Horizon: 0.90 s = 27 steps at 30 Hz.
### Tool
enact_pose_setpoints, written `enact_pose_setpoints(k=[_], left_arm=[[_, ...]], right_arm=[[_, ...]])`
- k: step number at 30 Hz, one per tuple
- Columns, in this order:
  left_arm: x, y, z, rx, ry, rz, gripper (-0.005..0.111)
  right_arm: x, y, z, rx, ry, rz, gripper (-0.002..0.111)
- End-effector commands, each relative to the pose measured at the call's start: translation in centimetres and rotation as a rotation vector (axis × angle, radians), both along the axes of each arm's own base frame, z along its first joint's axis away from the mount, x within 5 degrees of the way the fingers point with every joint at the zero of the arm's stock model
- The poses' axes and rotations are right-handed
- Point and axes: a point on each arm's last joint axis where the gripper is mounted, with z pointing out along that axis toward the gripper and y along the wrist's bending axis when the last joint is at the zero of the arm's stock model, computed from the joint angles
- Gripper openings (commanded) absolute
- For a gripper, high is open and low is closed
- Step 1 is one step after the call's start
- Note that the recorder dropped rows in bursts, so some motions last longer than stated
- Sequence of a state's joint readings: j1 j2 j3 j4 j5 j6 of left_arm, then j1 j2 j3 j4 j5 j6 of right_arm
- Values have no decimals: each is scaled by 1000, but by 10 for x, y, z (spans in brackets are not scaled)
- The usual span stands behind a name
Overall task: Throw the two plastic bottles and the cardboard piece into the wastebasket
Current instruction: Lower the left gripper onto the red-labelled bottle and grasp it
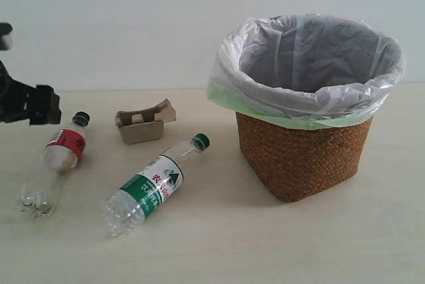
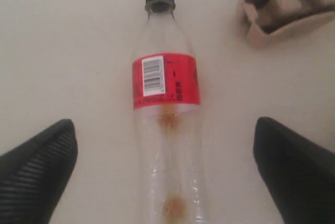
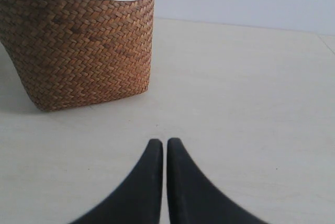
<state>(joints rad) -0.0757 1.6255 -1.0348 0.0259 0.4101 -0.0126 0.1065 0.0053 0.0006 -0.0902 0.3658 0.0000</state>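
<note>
My left gripper grabs the red-label bottle by its clear middle [image 1: 57,164] beside the label next, to throw the bottle into the wastebasket [image 1: 302,158].
The red-label bottle [image 1: 54,166] with a black cap lies flat at the left of the table. My left gripper [image 1: 41,106] hovers over it, open, its fingers wide on either side of the bottle [image 2: 167,114] in the left wrist view. The green-label bottle [image 1: 154,186] lies on its side nearer the middle. Behind them sits the cardboard piece [image 1: 143,123], also seen at the edge as the cardboard piece [image 2: 285,7]. The wicker wastebasket [image 1: 302,158] with its plastic liner stands at the right. My right gripper [image 3: 165,143] is shut and empty, low over the table beside the wastebasket [image 3: 78,46].
The pale table [image 1: 265,244] runs to a white wall behind. The liner bag's rim [image 1: 312,108] spreads wider than the basket itself.
</note>
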Motion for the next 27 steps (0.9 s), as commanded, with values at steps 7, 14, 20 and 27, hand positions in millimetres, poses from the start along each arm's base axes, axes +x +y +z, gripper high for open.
enact_pose_setpoints(k=[7,14,20,27], left_arm=[[25,-5,-73,43,137,-72,84],[33,-6,-102,43,147,-73,76],[34,-6,-117,45,178,-73,52],[30,-5,-112,46,209,-74,16]], right_arm=[[0,0,1,0,-10,-5,0],[0,0,1,0,-10,-5,0],[0,0,1,0,-10,-5,0],[0,0,1,0,-10,-5,0]])
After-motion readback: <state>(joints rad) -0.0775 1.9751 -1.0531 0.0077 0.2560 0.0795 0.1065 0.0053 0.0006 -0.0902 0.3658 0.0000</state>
